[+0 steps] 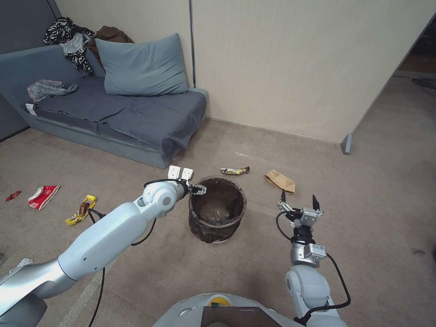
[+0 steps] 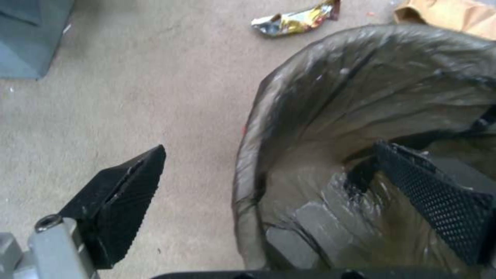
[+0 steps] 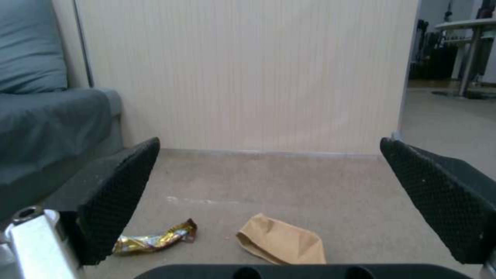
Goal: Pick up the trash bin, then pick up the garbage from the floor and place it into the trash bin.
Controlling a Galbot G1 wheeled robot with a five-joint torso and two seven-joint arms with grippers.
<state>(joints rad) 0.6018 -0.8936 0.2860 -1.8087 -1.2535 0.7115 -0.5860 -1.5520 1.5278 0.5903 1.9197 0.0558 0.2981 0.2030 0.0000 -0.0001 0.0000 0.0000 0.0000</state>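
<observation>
The trash bin's wide, round body (image 1: 211,231) is too broad for the gripper's fingers. The left gripper grabs the trash bin by its thin bag-covered rim (image 1: 191,202) next.
The trash bin (image 1: 218,210), round and lined with a dark bag, stands on the carpet in front of me. My left gripper (image 1: 198,189) is open at the bin's left rim. In the left wrist view, one of its fingers (image 2: 121,193) is outside the bin (image 2: 331,100) and the other is inside, with the rim between them. My right gripper (image 1: 299,200) hangs open right of the bin, holding nothing. Garbage on the floor: a gold wrapper (image 1: 235,170) and a brown paper bag (image 1: 280,181) beyond the bin, and a red-and-white wrapper (image 1: 43,196), a yellow snack wrapper (image 1: 81,210) and a small red wrapper (image 1: 12,195) at the left.
A grey sofa bed (image 1: 136,113) with a pillow (image 1: 143,66), clothes and a grey plastic bag (image 1: 47,88) fills the back left. A beige partition wall (image 1: 295,68) runs behind, its foot (image 1: 347,143) at the right. Open carpet lies to the right.
</observation>
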